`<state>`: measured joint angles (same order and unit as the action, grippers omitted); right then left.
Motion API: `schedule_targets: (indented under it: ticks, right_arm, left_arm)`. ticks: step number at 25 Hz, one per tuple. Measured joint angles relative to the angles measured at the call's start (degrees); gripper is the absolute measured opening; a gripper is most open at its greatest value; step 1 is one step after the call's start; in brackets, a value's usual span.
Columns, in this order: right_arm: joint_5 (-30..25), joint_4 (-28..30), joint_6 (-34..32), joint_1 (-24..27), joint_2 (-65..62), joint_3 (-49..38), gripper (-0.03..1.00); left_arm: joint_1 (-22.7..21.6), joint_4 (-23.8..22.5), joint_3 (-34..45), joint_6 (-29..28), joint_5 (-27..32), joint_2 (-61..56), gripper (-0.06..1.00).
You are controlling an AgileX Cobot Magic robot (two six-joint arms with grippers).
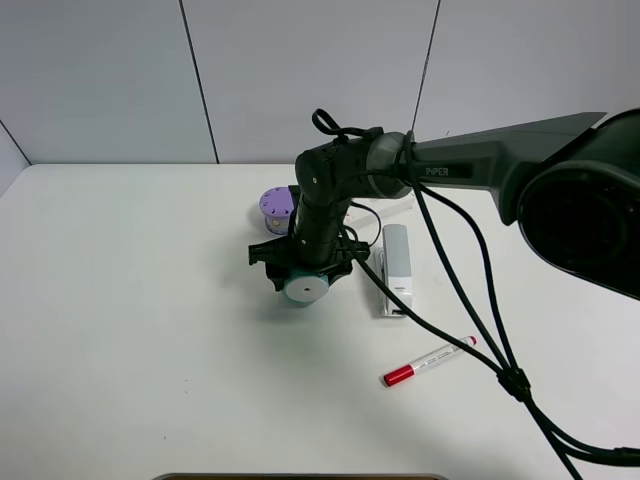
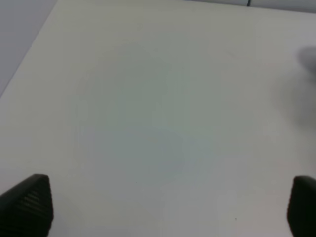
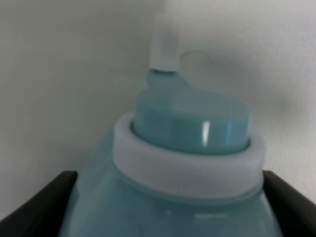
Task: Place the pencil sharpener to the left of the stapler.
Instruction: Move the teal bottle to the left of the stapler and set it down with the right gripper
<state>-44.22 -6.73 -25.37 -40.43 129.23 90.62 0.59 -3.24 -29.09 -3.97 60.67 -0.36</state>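
The teal pencil sharpener sits low on the tabletop beside the stapler, so it is now time for my right gripper to open.
The teal pencil sharpener sits low over the table with its white round end face toward the camera, just left of the stapler. My right gripper reaches in from the right and is shut on the pencil sharpener. In the right wrist view the sharpener fills the frame, and a dark finger presses each side of its body. I cannot tell whether it touches the table. The long grey-and-white stapler lies lengthwise. My left gripper is open over bare table.
A purple cylinder with holes on top stands just behind the right gripper. A red-capped marker lies in front of the stapler. The right arm's cables trail across the table's right side. The white table extends to the left.
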Motion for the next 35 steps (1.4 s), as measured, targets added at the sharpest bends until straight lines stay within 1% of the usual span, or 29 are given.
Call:
schedule_targets:
  ticks: [19,20,24,26,29,35]
  right_arm:
    - [0.0,-0.1,0.2,0.0,0.0,0.0,0.68]
    - [0.3,-0.4,0.5,0.0,0.1,0.0,0.71]
    - [1.7,-1.2,0.7,0.0,0.5,0.0,0.91]
    - [1.8,-1.5,0.9,0.0,0.5,0.0,0.96]
    - [1.8,-1.6,0.9,0.0,0.5,0.0,0.99]
    - [1.8,-1.6,0.9,0.0,0.5,0.0,0.99]
  left_arm:
    - [0.0,0.0,0.0,0.0,0.0,0.0,0.95]
    - [0.0,0.0,0.0,0.0,0.0,0.0,0.95]
    - [0.0,0.0,0.0,0.0,0.0,0.0,0.95]
    - [0.0,0.0,0.0,0.0,0.0,0.0,0.95]
    - [0.0,0.0,0.0,0.0,0.0,0.0,0.95]
    - [0.0,0.0,0.0,0.0,0.0,0.0,0.95]
